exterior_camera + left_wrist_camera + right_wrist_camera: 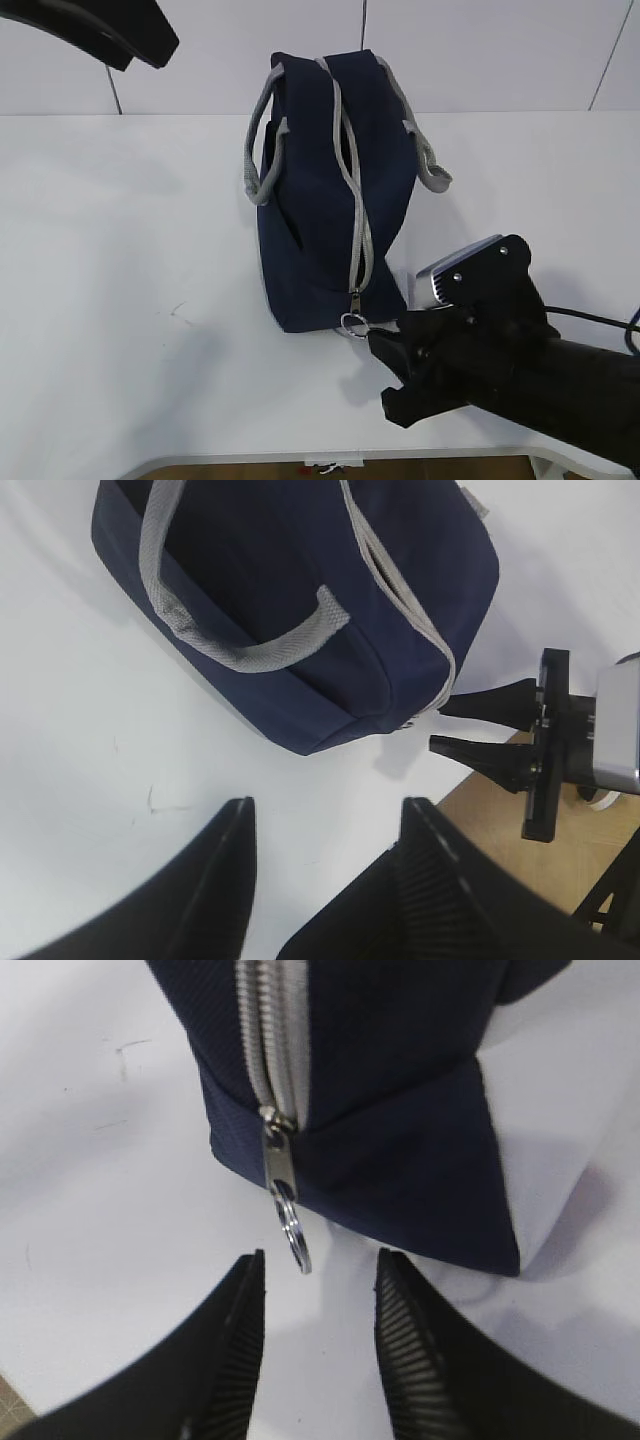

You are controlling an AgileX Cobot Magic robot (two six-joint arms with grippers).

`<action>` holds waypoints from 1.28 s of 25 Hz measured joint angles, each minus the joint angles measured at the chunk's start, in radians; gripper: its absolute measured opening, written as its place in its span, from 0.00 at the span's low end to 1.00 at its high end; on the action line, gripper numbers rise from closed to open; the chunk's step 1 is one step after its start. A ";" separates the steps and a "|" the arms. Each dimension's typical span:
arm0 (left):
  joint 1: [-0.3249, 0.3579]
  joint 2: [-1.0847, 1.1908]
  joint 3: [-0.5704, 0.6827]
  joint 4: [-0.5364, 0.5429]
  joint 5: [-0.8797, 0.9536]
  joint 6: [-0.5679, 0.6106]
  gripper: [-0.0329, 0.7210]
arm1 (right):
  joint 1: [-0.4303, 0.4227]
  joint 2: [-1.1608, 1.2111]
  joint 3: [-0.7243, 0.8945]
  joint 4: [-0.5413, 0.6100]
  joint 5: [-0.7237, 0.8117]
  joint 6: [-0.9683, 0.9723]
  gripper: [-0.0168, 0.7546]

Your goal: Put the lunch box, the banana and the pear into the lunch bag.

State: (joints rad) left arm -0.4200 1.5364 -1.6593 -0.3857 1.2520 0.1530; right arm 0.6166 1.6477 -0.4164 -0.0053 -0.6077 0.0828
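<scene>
I need to grab the ring pull by its free loop [355, 325] with my right gripper next. The loop sticks out past the bag, while the slider [355, 302] sits tight against the fabric.
The navy lunch bag [325, 190] lies on the white table with its grey zipper [358, 235] facing up. The slider and ring pull [353, 323] sit at the near end. My right gripper [378, 370] is open just in front of that end. In the right wrist view the ring pull [293, 1230] hangs just ahead of the gap of my open right gripper [320, 1260], untouched. My left gripper [328, 815] is open and empty, held high over the table left of the bag [300, 610]. The lunch box, banana and pear are out of view.
Two grey webbing handles [258, 150] flop to either side of the bag. The left arm [110, 30] hangs at the top left. The table's front edge [350, 458] runs just under the right arm. The right gripper [440, 726] also shows in the left wrist view.
</scene>
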 joint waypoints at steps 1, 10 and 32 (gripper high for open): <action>0.000 0.000 0.000 0.002 0.000 0.000 0.51 | 0.000 0.019 0.000 0.000 -0.020 0.000 0.42; 0.000 0.000 0.000 0.004 0.000 -0.002 0.51 | 0.000 0.119 -0.010 -0.078 -0.148 0.004 0.42; 0.000 0.000 0.000 0.004 0.000 -0.002 0.51 | 0.000 0.168 -0.036 -0.080 -0.230 0.005 0.36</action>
State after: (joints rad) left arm -0.4200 1.5364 -1.6593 -0.3818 1.2520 0.1513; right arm 0.6166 1.8156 -0.4525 -0.0852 -0.8378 0.0877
